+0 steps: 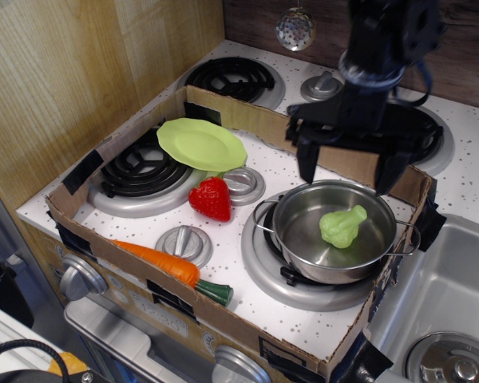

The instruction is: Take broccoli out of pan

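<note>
The pale green broccoli needs to come out of the pan (303, 231), so next my gripper will grab it by its lumpy body (338, 230).
The broccoli (342, 226), a pale lime-green lumpy toy, lies inside the pan (303, 231), a shiny steel pot with wire loop handles on the front right burner. My black gripper (347, 171) hangs open just above the pan's far rim. Its two fingers point down, one (306, 163) at the left and one at the right. It holds nothing and does not touch the broccoli.
A cardboard wall (247, 120) rings the stovetop area. Inside it are a lime-green plate (201, 144), a red strawberry (211, 199) and a carrot (164, 264) near the front wall. A sink (447, 303) lies to the right.
</note>
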Tool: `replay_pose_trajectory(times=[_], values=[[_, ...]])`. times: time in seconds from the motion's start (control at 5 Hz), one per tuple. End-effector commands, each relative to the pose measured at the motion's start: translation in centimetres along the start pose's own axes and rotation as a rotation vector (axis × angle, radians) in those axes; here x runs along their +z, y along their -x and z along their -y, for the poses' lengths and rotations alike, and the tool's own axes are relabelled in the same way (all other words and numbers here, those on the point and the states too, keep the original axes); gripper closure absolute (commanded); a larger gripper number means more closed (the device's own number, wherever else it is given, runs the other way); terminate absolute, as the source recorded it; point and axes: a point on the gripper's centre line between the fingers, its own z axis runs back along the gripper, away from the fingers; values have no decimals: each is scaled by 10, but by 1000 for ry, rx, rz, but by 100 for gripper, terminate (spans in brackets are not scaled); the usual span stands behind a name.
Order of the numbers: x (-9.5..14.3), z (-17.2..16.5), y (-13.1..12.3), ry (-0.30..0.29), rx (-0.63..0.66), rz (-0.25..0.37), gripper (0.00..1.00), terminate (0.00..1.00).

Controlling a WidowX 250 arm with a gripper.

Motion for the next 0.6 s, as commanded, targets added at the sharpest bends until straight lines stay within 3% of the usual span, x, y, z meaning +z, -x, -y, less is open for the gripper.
replay_pose_trajectory(times=[0.0, 0.4], values=[[-6, -9, -8, -16, 54, 67, 0, 0], [-11, -4, 2, -11, 108, 59, 0, 0]])
